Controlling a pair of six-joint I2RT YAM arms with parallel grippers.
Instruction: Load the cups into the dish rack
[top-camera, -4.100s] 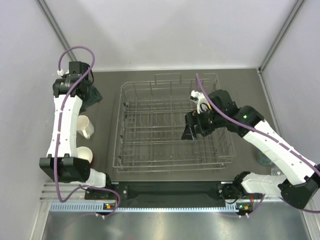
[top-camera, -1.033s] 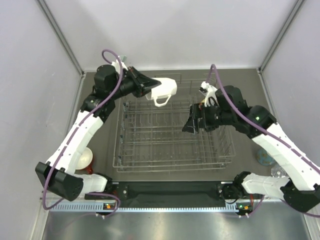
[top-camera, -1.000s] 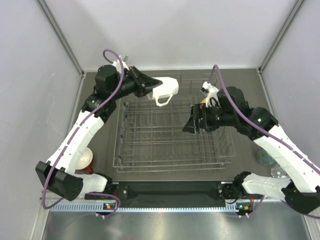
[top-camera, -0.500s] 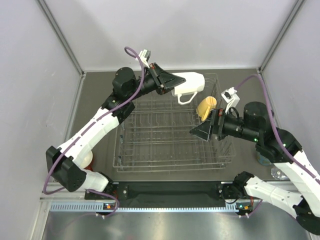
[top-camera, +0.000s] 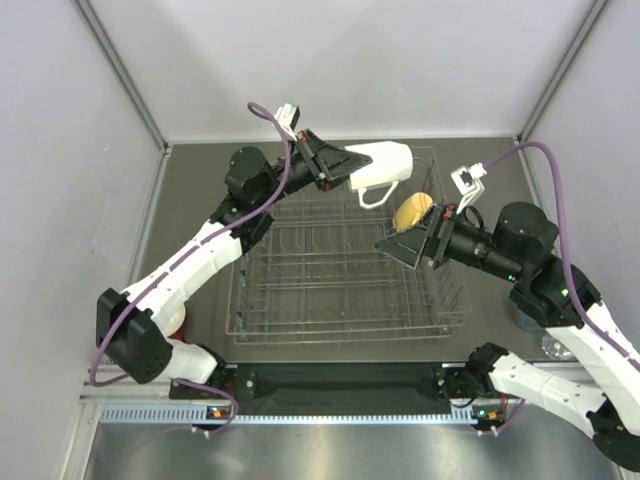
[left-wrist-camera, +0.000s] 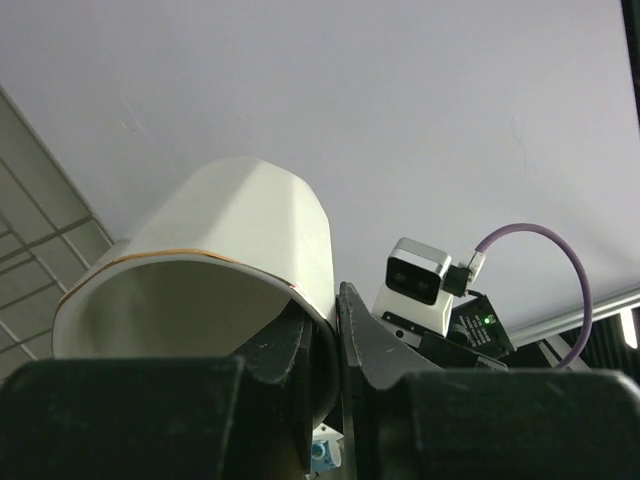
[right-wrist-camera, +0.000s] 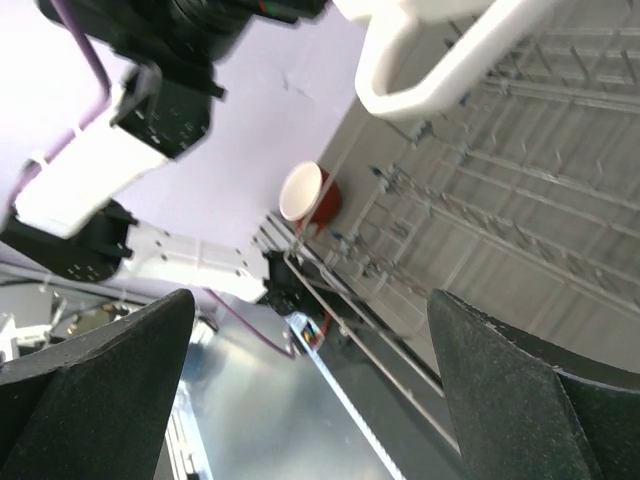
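Note:
The right gripper grips the mug by its handle from the mug's base side next, to load the white mug rim-first into the dish rack.
My left gripper is shut on the rim of the white handled mug, holding it on its side in the air over the far edge of the dish rack. In the left wrist view the fingers pinch the white mug's wall, one inside and one outside. The yellow mug lies in the rack's right rear part. My right gripper hangs open just in front of it, holding nothing. A red cup stands left of the rack by the left arm's base.
In the right wrist view the white mug's handle, the red cup and the rack's wires show between the wide-open fingers. A blue mug and a clear glass peek out beside the right arm.
The left arm carried the white mug rightward over the rack's far edge. The right gripper opened fully, left the yellow mug in the rack and rose.

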